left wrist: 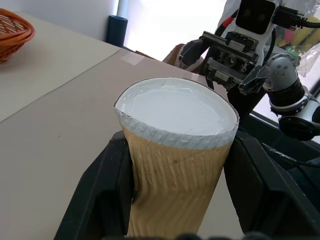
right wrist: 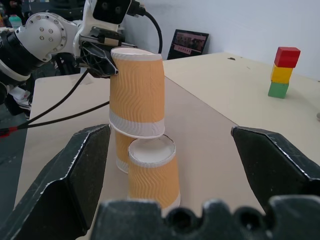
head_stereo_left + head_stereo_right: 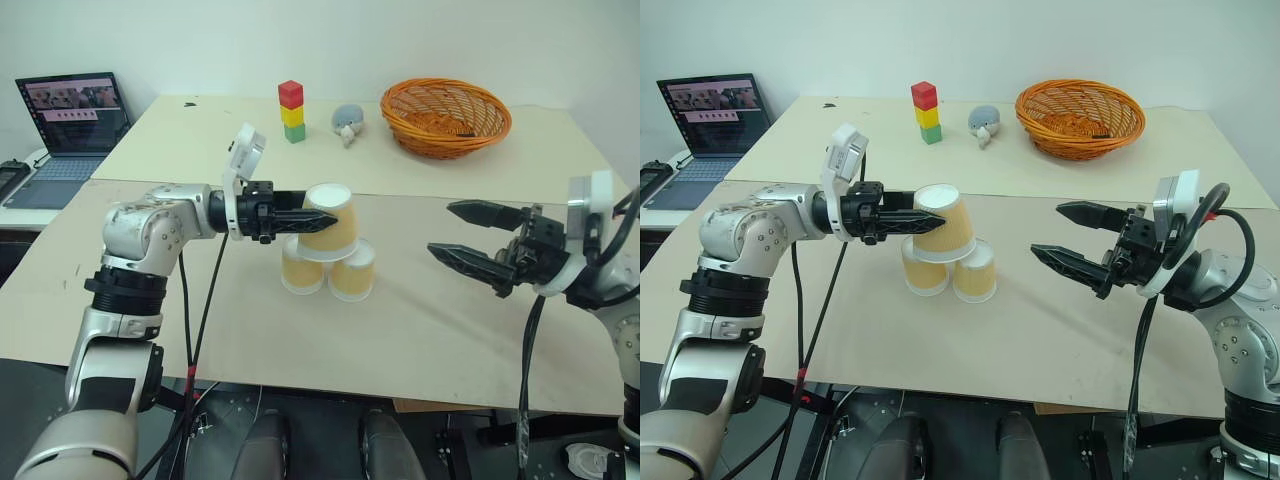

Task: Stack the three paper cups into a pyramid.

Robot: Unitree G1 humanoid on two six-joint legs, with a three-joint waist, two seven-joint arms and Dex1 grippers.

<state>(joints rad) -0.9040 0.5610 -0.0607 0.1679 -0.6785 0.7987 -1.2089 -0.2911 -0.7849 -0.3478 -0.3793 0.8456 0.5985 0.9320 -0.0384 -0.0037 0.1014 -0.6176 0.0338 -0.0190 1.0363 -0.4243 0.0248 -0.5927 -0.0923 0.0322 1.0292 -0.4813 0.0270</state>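
The top cup's lower rim (image 3: 330, 254) sits across the bases of both lower cups and the top cup would stay there, so it is time for my left gripper to open.
Two paper cups (image 3: 301, 268) (image 3: 353, 272) stand upside down side by side on the near table, tan-orange with white bases up. The third cup (image 3: 330, 218) is above them, also inverted and slightly tilted, its rim down at the lower cups' bases. My left gripper (image 3: 322, 218) reaches in level from the left and is shut on this top cup (image 1: 175, 150), one finger on each side. My right gripper (image 3: 441, 229) hangs open to the right of the pyramid, apart from it, its fingers framing the cups (image 2: 137, 90) in the right wrist view.
On the far table stand a red-yellow-green block tower (image 3: 292, 110), a small grey plush toy (image 3: 346, 123) and an orange wicker basket (image 3: 445, 115). An open laptop (image 3: 72, 115) sits at the far left. The near table's front edge (image 3: 400, 398) runs well in front of the cups.
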